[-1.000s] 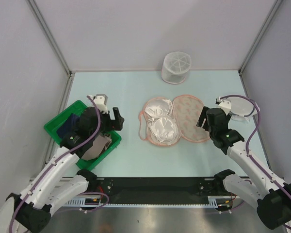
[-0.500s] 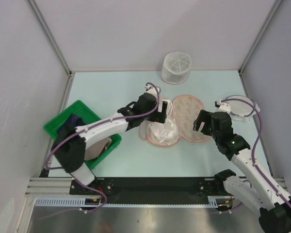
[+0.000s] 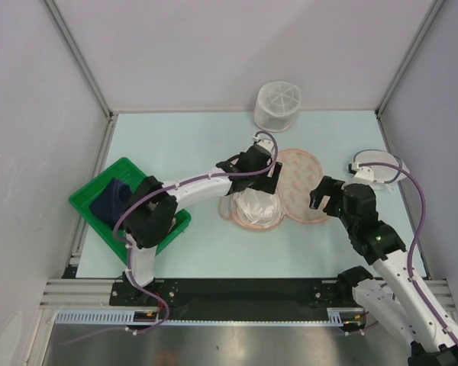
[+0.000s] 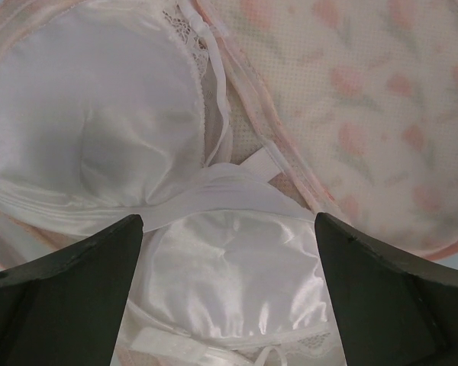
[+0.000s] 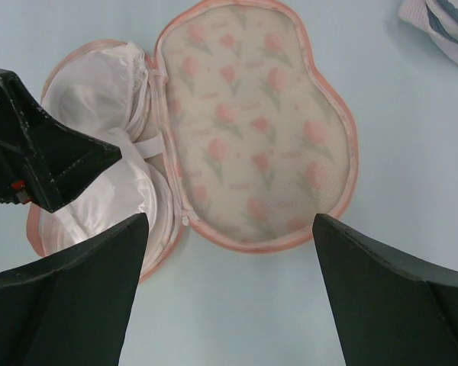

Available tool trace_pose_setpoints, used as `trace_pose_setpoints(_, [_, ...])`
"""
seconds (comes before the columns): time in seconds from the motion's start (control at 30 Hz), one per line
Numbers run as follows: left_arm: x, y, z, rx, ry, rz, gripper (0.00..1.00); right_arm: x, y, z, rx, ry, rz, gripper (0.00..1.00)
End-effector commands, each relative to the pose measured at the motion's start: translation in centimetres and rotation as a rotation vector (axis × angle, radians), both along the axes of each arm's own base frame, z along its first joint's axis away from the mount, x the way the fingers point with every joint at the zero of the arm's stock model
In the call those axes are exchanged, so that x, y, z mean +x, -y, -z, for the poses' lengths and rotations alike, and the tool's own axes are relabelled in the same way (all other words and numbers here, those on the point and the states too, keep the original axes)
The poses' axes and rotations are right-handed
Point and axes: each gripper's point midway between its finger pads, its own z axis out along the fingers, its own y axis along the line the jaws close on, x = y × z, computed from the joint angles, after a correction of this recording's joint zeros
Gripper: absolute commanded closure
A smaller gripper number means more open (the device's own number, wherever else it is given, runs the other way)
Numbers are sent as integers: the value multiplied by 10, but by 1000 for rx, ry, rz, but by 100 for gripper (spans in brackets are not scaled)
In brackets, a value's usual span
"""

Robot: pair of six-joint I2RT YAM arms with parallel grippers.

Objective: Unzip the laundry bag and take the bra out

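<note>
My left gripper lowers before it closes on the bra, since in the left wrist view the fingers stop above the bra's cups.
The peach laundry bag [image 3: 299,187] lies unzipped and folded open at the table's middle, its printed lid [image 5: 252,130] [image 4: 366,99] flat to the right. The white satin bra [image 3: 256,204] [image 4: 229,267] [image 5: 99,152] sits in the bag's left half, both cups up. My left gripper [image 3: 261,174] is open directly over the bra, jaws on either side of the nearer cup [image 4: 229,282], close above it. My right gripper [image 3: 320,197] is open and empty above the lid's near right edge, with bare table between its jaws [image 5: 225,290].
A green basket [image 3: 88,200] with dark navy and tan cloths stands at the left. A white mesh cylinder [image 3: 277,105] stands at the back. A flat white mesh disc [image 3: 378,166] [image 5: 443,27] lies right of the bag.
My left arm swung from over the green basket rightward to above the bra. My right gripper backed off the lid toward the near right.
</note>
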Motion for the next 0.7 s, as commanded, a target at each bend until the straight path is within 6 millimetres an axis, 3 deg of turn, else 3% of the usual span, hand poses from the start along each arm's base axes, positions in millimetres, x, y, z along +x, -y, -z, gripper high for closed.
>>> trace_pose_setpoints(0.0, [9,9,-10,-19,19,7,0,1,-2,-2,-4,21,-23,5])
trace_pose_setpoints(0.37, [21,3,36,20,-56,-34,0,-1,-4,6,3,14,-32,5])
trace_pose_setpoints(0.47, [22,-2,44,44,-54,-51,4,1,-5,7,3,11,-36,5])
trace_pose_setpoints(0.63, [20,-4,48,51,-56,-50,36,2,-5,9,-2,6,-39,5])
trace_pose_setpoints(0.67, [20,-4,46,47,-55,-48,46,3,-5,10,-4,4,-38,5])
